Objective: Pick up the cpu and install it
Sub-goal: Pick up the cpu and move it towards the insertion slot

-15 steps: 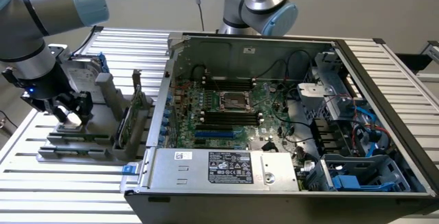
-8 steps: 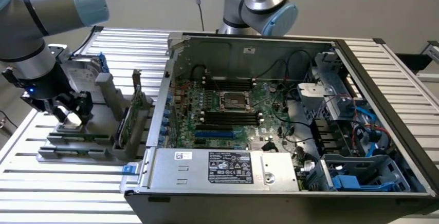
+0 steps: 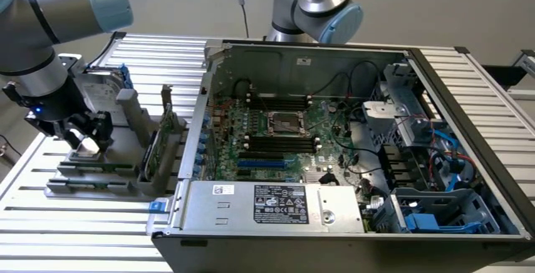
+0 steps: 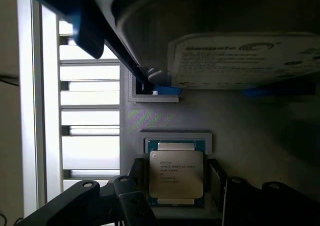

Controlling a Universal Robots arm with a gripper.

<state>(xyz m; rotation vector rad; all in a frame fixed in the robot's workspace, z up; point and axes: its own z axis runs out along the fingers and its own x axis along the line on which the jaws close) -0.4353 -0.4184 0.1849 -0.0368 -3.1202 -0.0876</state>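
The hollow's rim (image 4: 209, 142) sits tight around the cpu's corners. I need to pick up the cpu with my gripper next by its two facing side edges, where the fingers have room.
The cpu (image 4: 176, 173), a small flat square chip with a silver-grey top, lies in a recess of the grey holder (image 4: 250, 126). My gripper (image 4: 181, 202) hangs just above it, open, with one dark finger (image 4: 125, 193) on each side of the chip and neither touching it. In the exterior view, my gripper (image 3: 84, 140) is low over the grey holder (image 3: 92, 182) on the exterior view's left. The motherboard's square socket (image 3: 284, 123) sits in the middle of the open computer case (image 3: 250, 207), well to the exterior view's right of my gripper.
An upright silver hard drive (image 3: 99, 91) with blue brackets stands close behind my gripper, and it hangs over the chip in the wrist view (image 4: 245, 60). Upright cards (image 3: 159, 141) stand in the holder between my gripper and the case wall. The slatted metal table (image 3: 75, 223) surrounds everything.
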